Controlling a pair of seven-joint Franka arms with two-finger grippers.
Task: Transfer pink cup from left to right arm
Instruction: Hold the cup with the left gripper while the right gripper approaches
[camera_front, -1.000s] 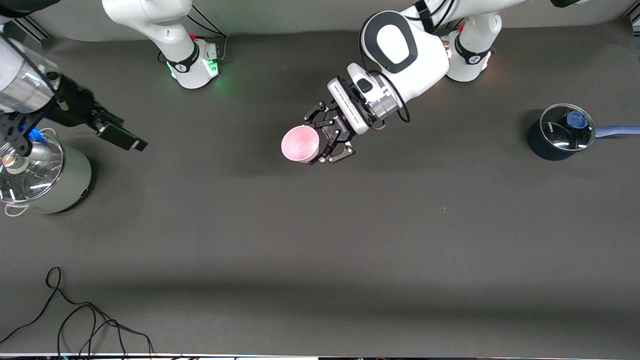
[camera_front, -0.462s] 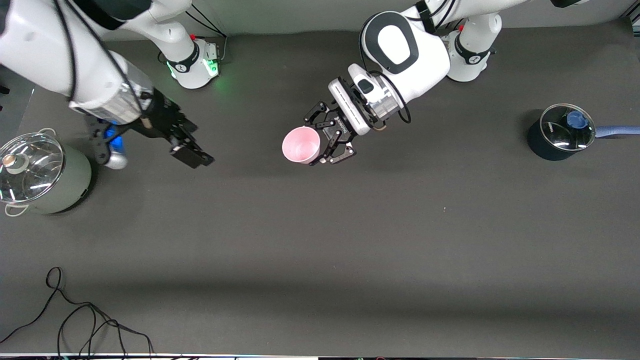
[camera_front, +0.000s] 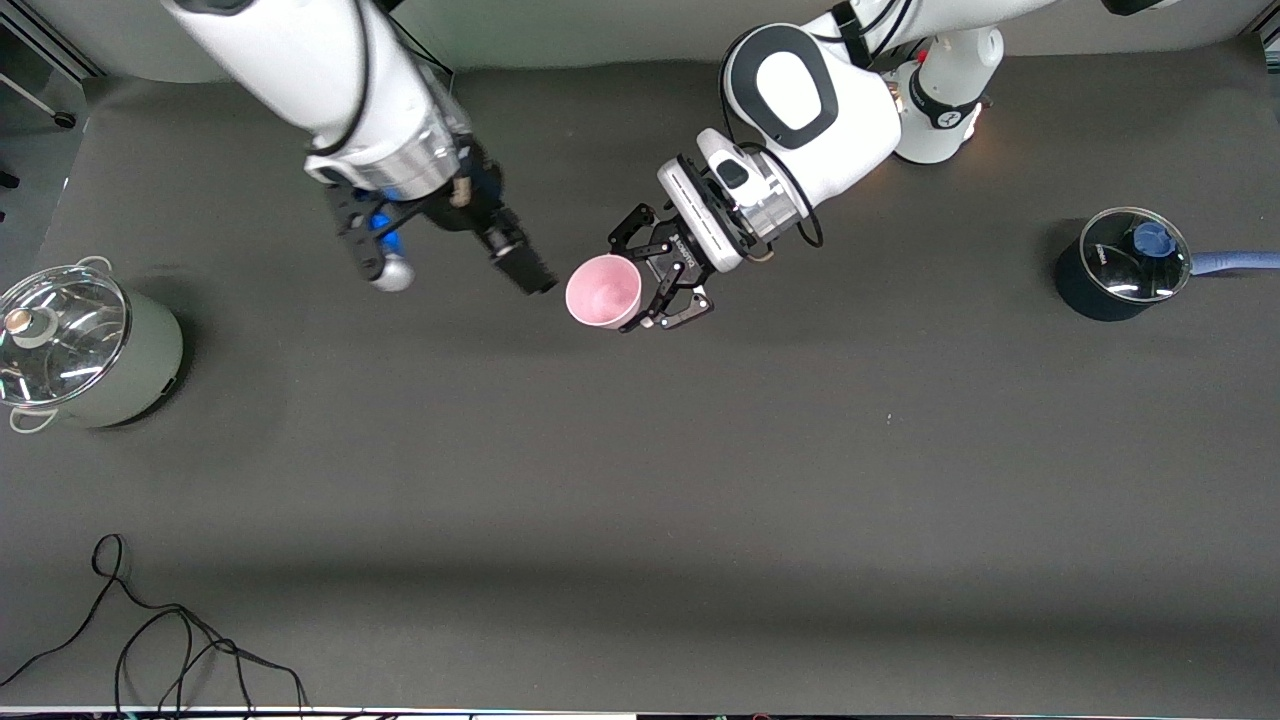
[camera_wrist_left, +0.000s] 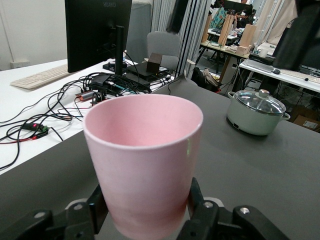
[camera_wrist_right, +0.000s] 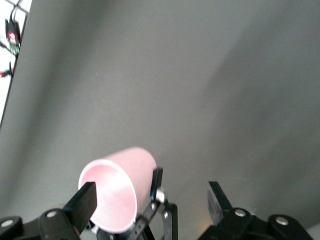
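My left gripper's black claw is crowding the base of the pink cup. I next need to grab the cup by its open rim with my right gripper.
The pink cup is held in the air over the table's middle, its base clamped in my left gripper's black claw and its mouth facing up. In the left wrist view the cup fills the middle, with the left gripper shut on its lower wall. My right gripper is open just beside the cup's rim, not touching it. In the right wrist view the right gripper is spread wide, with the cup showing between its fingers.
A grey-green pot with a glass lid stands at the right arm's end, also in the left wrist view. A dark blue pot with a glass lid stands at the left arm's end. A black cable lies nearest the front camera.
The right arm has swung from over the grey-green pot across to the cup's mouth. The left gripper and cup have stayed almost still.
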